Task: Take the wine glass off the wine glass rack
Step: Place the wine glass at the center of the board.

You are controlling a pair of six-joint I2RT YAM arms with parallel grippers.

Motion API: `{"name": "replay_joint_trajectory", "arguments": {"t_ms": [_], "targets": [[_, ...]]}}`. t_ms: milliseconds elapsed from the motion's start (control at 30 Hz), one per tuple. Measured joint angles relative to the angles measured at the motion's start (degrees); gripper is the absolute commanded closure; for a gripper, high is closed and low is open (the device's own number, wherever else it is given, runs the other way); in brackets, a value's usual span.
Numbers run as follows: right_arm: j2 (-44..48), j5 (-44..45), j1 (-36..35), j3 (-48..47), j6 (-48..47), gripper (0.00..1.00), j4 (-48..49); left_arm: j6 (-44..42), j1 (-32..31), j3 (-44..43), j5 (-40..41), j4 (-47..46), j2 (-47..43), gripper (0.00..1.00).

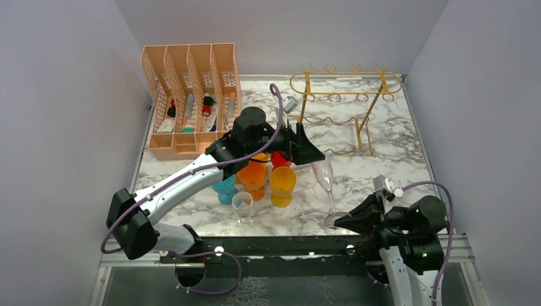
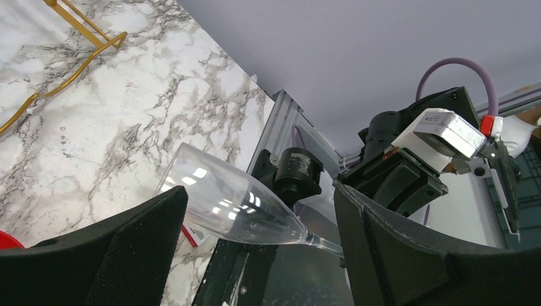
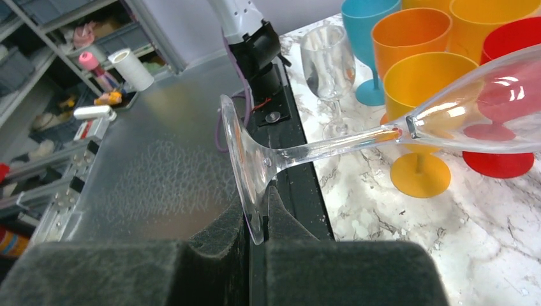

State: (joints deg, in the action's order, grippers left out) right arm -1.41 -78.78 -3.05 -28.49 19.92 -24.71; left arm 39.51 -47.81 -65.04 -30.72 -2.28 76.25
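The left gripper will take hold of the wine glass by the bowl's rim (image 1: 321, 161) (image 2: 173, 172), so the glass's foot stays free for setting the glass upright on the tabletop.
The clear wine glass (image 1: 325, 173) hangs tilted over the front of the marble table, away from the gold wire wine glass rack (image 1: 348, 83) at the back right. My right gripper (image 1: 339, 220) is shut on the rim of its round foot (image 3: 245, 166). The stem (image 3: 332, 146) runs up and left to the bowl. My left gripper (image 1: 314, 155) is open beside the bowl (image 2: 220, 204); its black fingers (image 2: 127, 248) stand wide on either side without touching it. Part of the rack's base wire (image 2: 70, 70) shows in the left wrist view.
A peach lattice file organiser (image 1: 191, 95) stands at the back left. Under the left arm are orange (image 1: 253, 175), yellow (image 1: 282, 185), blue (image 1: 224, 189) and red (image 1: 279, 159) goblets and a small clear glass (image 1: 243, 207). The table's front edge rail (image 1: 287, 242) runs just below the glass's foot.
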Motion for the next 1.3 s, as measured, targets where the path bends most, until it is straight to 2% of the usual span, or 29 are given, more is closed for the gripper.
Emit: {"name": "replay_joint_trajectory", "arguments": {"t_ms": [467,800,967,1100,1200,1300], "targets": [[-1.8,-8.1,0.0,-7.5,-13.8,0.99,-4.7,1.3,6.3,0.6,-6.0,-1.0,-0.5,0.12],[-5.6,-8.2,0.0,-7.7,-16.6,0.99,-7.1,3.2,6.4,0.6,-18.3,-6.8,-0.1,0.17],[-6.4,-9.0,-0.1,-8.0,-17.0,0.99,-6.7,4.2,6.6,1.8,-24.9,-11.0,0.5,0.26],[-7.3,-10.7,-0.3,-8.0,-16.3,0.99,-5.4,3.3,6.7,2.0,-27.7,-12.2,0.8,0.28],[-8.1,-11.1,-0.4,-8.0,-15.3,0.99,-3.8,1.9,6.2,2.0,-29.8,-13.1,0.8,0.38],[-8.9,-11.1,-0.7,-8.0,-14.3,0.99,-3.0,1.0,6.1,2.3,-30.8,-13.5,0.8,0.43]]}}
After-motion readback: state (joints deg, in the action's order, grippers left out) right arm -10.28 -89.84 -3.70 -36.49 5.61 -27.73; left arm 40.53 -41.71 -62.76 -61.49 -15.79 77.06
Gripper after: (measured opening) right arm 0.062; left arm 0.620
